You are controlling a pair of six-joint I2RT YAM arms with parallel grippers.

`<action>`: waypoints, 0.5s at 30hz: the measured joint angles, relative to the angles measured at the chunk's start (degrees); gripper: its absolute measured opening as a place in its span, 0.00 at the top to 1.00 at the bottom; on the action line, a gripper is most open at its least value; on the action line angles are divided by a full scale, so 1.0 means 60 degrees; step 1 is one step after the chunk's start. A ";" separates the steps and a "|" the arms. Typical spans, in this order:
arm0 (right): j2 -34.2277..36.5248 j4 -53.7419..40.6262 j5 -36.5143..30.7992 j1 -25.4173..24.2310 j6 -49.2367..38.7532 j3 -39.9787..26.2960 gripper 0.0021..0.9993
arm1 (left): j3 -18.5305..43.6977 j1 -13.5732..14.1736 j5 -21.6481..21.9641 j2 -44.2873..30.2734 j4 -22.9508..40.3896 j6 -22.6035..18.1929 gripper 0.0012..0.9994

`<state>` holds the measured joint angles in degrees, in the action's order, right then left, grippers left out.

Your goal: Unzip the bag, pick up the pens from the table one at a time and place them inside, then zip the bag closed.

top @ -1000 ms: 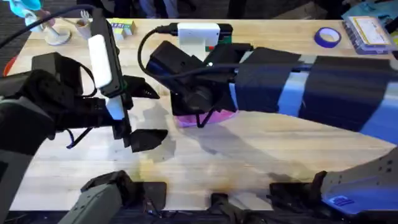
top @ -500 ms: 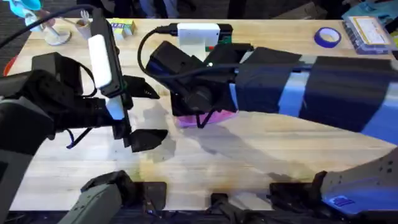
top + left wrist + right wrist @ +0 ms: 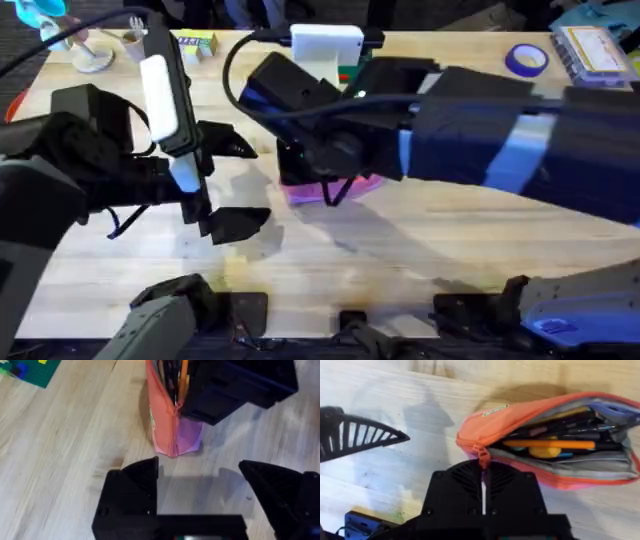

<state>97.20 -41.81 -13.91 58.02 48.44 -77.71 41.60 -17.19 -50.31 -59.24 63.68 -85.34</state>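
The bag needs to be held by its end (image 3: 173, 446) beside the label, so my left gripper should grab it there next. That will leave the zipper pull (image 3: 179, 406) free to slide the bag closed.
The pink bag (image 3: 530, 415) lies on the table (image 3: 420, 250) with its zipper open, and several pens (image 3: 555, 435), dark and orange, rest inside it. My right gripper (image 3: 482, 467) is shut at the near end of the opening, pinching the zipper pull (image 3: 481, 455). From overhead, the right gripper (image 3: 322, 168) covers most of the bag (image 3: 350, 190). My left gripper (image 3: 238, 182) hovers open to the left of the bag, holding nothing. In the left wrist view the bag's end (image 3: 172, 430) sits beyond the open left gripper (image 3: 200, 480).
The white camera on my right wrist shows behind the bag. A blue tape roll (image 3: 526, 59) and a clear container (image 3: 595, 50) sit at the far right. Small items (image 3: 95, 55) crowd the far left corner. A green plate (image 3: 30, 370) lies near the bag.
The right arm has risen slightly, still at the bag's end. The left arm and the bag have not moved.
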 joint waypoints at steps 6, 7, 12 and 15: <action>-0.0372 -0.0273 0.0086 -0.0281 -0.0009 0.0000 0.97 | 0.0000 0.0000 -0.0264 0.0000 0.0000 0.0000 0.01; -0.0390 -0.0286 0.0112 -0.0322 -0.0009 0.0000 0.97 | -0.0001 0.0000 -0.0318 0.0000 0.0000 0.0000 0.01; -0.0406 -0.0355 0.0186 -0.0404 -0.0009 0.0000 0.97 | -0.0004 0.0000 -0.0473 0.0000 -0.0004 0.0000 0.01; -0.0406 -0.0355 0.0189 -0.0404 -0.0013 0.0000 0.97 | -0.0004 0.0000 -0.0512 0.0000 -0.0047 0.0000 0.01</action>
<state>94.76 -43.94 -12.78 55.59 48.36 -77.71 41.58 -17.19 -53.38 -59.24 63.40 -85.34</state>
